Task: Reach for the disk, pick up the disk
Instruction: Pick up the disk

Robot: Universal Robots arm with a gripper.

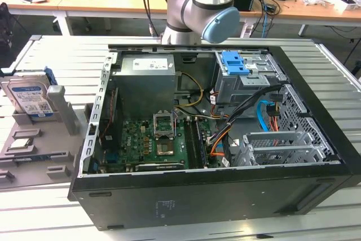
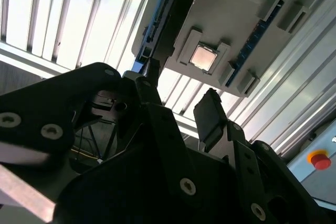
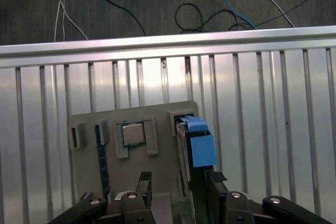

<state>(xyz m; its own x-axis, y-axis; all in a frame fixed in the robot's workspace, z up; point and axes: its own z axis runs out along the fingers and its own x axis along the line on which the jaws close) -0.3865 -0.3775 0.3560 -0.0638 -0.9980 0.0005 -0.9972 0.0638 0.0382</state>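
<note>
I should next grab across the disk's thin edge with the blue bar to pick up the disk, because the disk's labelled side (image 1: 32, 100) is broad.
The disk (image 1: 31, 97) stands on edge in a slot of the grey holder (image 1: 56, 139) at the exterior view's left, outside the computer case; its blue-and-white label faces the camera. In both wrist views it shows edge-on with its blue rail: disk (image 3: 193, 142), disk (image 2: 167, 22). My gripper (image 3: 178, 184) hovers above the holder (image 3: 157, 114), open, with nothing between its fingers (image 3: 144, 184). One finger (image 3: 213, 179) lines up near the disk's close end without touching it. In the second wrist view the gripper (image 2: 181, 103) hangs apart from the disk.
A small square chip (image 3: 133, 134) sits in a holder pocket beside the disk. The open computer case (image 1: 214, 122) takes up the middle of the slatted metal table (image 1: 56, 55). A red button (image 2: 317, 158) is at the table's side. Cables (image 3: 210, 14) lie on the floor.
</note>
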